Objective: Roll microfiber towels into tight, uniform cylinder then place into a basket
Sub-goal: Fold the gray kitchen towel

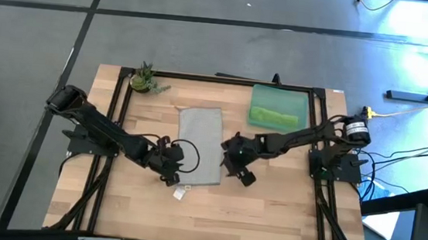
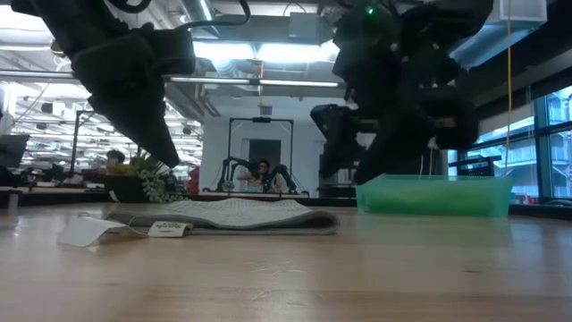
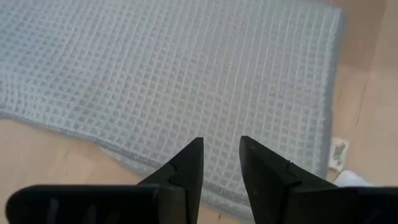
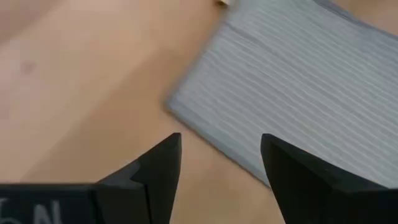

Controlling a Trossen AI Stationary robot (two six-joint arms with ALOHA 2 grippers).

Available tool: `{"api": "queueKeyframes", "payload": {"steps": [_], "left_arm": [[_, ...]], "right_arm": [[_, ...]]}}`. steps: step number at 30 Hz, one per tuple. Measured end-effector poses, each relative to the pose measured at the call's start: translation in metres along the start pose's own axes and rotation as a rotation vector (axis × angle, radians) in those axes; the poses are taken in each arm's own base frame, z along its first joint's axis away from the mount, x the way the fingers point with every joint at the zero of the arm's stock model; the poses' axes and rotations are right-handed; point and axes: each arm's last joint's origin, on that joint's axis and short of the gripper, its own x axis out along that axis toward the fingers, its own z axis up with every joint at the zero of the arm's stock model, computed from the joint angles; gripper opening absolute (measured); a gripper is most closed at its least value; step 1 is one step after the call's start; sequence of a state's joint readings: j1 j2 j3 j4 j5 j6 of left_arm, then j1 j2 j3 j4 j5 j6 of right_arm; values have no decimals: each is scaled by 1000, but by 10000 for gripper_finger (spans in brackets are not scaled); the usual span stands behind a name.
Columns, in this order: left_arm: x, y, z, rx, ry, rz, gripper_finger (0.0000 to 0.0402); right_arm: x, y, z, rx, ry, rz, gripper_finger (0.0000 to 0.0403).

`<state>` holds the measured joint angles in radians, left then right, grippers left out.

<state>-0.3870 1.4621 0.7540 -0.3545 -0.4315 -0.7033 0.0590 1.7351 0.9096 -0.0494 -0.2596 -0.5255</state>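
The light grey towel (image 1: 200,145) needs to be folded for rolling, so my right gripper will next grab the plain corner of its tagged end (image 1: 216,182).
The light grey towel (image 1: 200,145) lies flat on the table's middle, folded lengthwise, its white tags (image 1: 182,193) at its near end. The lime green towel (image 1: 274,117) lies rolled in the teal basket (image 1: 306,105) at the far right. My left gripper (image 1: 176,169) hovers open over the grey towel's near left corner (image 3: 186,112). My right gripper (image 1: 238,171) hovers open beside the towel's near right corner (image 4: 186,109), above the wood.
A small potted plant (image 1: 143,79) stands at the far left corner. Bare wood (image 1: 268,210) lies along the near side. A black frame rail (image 1: 113,119) runs along each side of the table.
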Motion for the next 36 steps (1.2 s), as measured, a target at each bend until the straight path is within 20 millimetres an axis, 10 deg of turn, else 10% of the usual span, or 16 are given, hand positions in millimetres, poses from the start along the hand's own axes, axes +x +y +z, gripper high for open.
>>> {"api": "queueKeyframes", "payload": {"steps": [28, 36], "left_arm": [[0, -1, 1, 3, -12, -3, 100], [-1, -2, 0, 10, -11, -8, 100]], "right_arm": [[66, 21, -11, -108, -54, 33, 219], [68, 21, -11, -107, -28, -23, 131]]}}
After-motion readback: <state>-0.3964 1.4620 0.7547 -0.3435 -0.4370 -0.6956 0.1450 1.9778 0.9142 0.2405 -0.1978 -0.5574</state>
